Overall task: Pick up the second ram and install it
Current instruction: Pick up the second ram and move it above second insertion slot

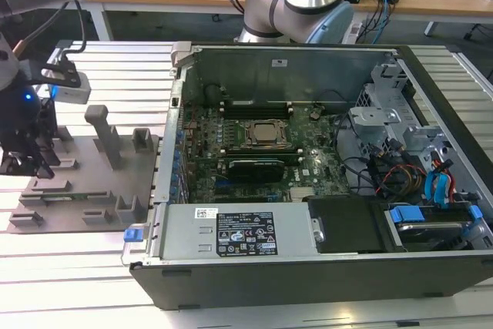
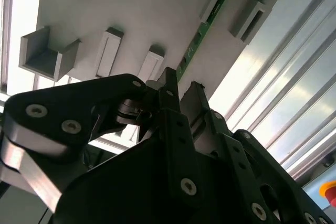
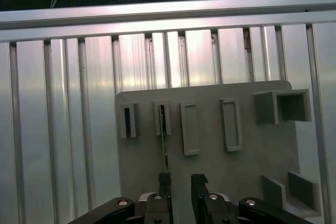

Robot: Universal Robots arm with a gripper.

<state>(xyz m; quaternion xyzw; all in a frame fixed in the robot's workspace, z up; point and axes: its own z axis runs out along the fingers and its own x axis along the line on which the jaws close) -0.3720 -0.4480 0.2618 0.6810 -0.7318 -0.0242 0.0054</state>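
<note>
The tray's slotted blocks close around the ram's ends, so the robot's gripper next needs to take the ram by its bare middle part (image 1: 68, 197) to pick it up.
The second ram (image 3: 164, 145) is a thin green stick standing on edge in a slot of the grey tray (image 3: 247, 150); in the second wrist view the ram (image 2: 202, 30) runs towards my fingers. My gripper (image 3: 181, 182) hangs low over the tray, open with a narrow gap. The near end of the stick lines up with one fingertip (image 3: 165, 181) rather than with the gap, and nothing sits between the fingers. In the exterior view the gripper (image 1: 23, 161) is at the far left, over the tray (image 1: 92, 182).
An open computer case (image 1: 308, 252) lies on the ribbed aluminium table (image 1: 108, 75), to the exterior view's right of the tray. Its motherboard carries a CPU socket (image 1: 266, 135) with slots beside it. Upright grey blocks (image 1: 104, 136) stand on the tray. The arm's base (image 1: 296, 5) rises behind the case.
</note>
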